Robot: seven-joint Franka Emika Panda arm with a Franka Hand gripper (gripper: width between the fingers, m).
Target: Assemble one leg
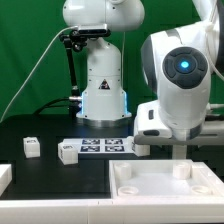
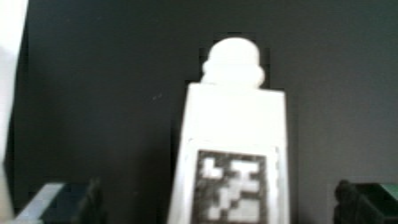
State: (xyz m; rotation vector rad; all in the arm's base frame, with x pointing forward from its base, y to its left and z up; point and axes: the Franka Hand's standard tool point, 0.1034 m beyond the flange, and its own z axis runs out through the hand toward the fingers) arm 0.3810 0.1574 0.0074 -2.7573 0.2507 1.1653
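Note:
My gripper has its fingers on either side of the white leg's tagged lower section (image 2: 230, 186) in the wrist view, so it should close. Closing now would hold the leg.
In the wrist view a white leg (image 2: 237, 140) with a rounded knob at its far end and a black-and-white tag on its face lies between my gripper's (image 2: 217, 202) two dark fingers (image 2: 68, 200). The jaws stand wide apart with a gap on each side of the leg, so the gripper is open and not touching it. In the exterior view my gripper (image 1: 179, 150) hangs low over the far edge of the large white tray-like panel (image 1: 150, 195), mostly hidden by the arm's hand. Two other legs (image 1: 32, 147) (image 1: 68, 152) stand on the black table at the exterior view's left.
The marker board (image 1: 103, 147) lies in the middle of the table in front of the robot base (image 1: 103, 95). A white part (image 1: 4, 178) shows at the exterior view's left edge. The panel has raised posts (image 1: 128, 172) along its far rim.

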